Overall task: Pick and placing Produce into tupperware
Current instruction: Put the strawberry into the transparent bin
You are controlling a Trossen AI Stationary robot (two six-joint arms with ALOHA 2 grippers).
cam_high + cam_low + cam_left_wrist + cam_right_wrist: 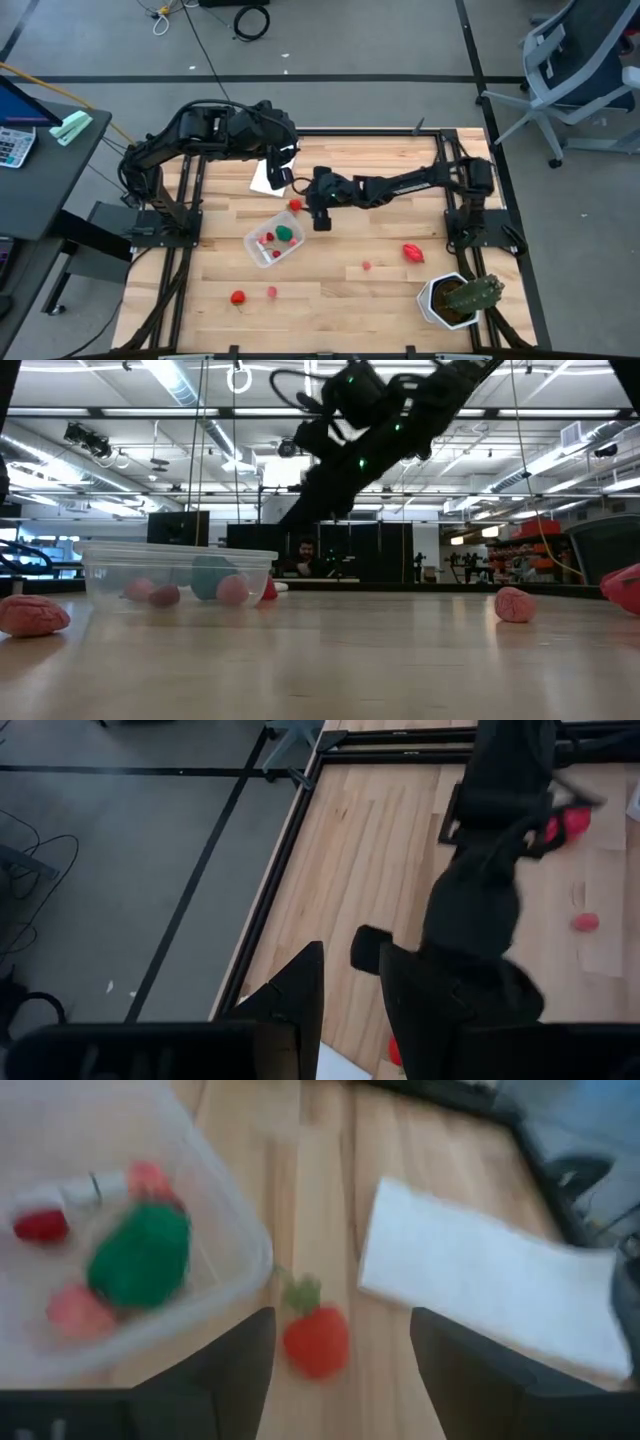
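Note:
The strawberry (296, 205) has a leafy green top. My right gripper will pick it up by that top next and add it to the clear tupperware.
The clear tupperware (275, 241) rests on its base on the wooden table and holds a round green piece (140, 1255) and a few red and pink pieces. A red strawberry (296, 205) lies on the table just beyond the box's far corner. My right gripper (320, 218) hovers above the table, open and empty. In the right wrist view the strawberry (316, 1342) lies between and ahead of its fingers, untouched. My left gripper (281, 176) waits open and empty above a flat white panel (266, 180).
Loose produce lies on the table: a red piece (411, 252) and a small pink one (367, 266) to the right, a red one (238, 297) and a pink one (271, 292) near the front. A cactus in a white pot (455, 300) stands front right.

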